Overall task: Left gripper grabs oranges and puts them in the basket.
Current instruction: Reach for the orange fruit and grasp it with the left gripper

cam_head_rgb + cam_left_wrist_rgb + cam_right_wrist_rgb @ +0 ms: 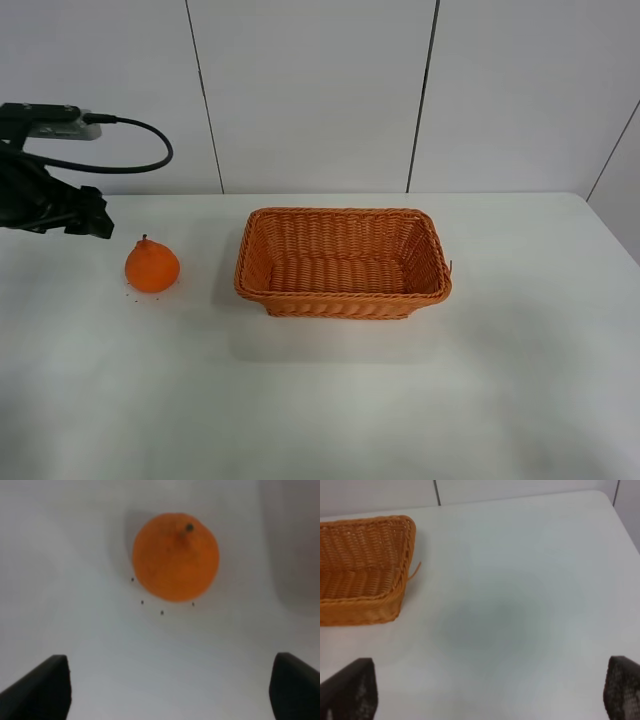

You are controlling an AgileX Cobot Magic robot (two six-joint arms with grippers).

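The orange needs to go in the wicker basket (340, 300). My left gripper will next take hold of the orange by its narrow stem end (147, 245) to put it there.
The orange (152, 267) sits on the white table, left of the wicker basket (340, 300), which has nothing in it. My left gripper (95, 225) hovers at the far left, just up and left of the orange and apart from it. In the left wrist view the orange (176, 557) lies ahead of the gripper (172, 695), beyond the two black fingertips (50, 687), which stand wide apart and hold nothing. My right gripper (487, 695) is open and empty over bare table to the right of the basket (360, 565); it is out of the exterior view.
A few tiny dark specks (161, 612) lie on the table by the orange. A black cable (150, 150) loops from the left arm above the table. A white panelled wall (320, 90) stands behind the table's back edge.
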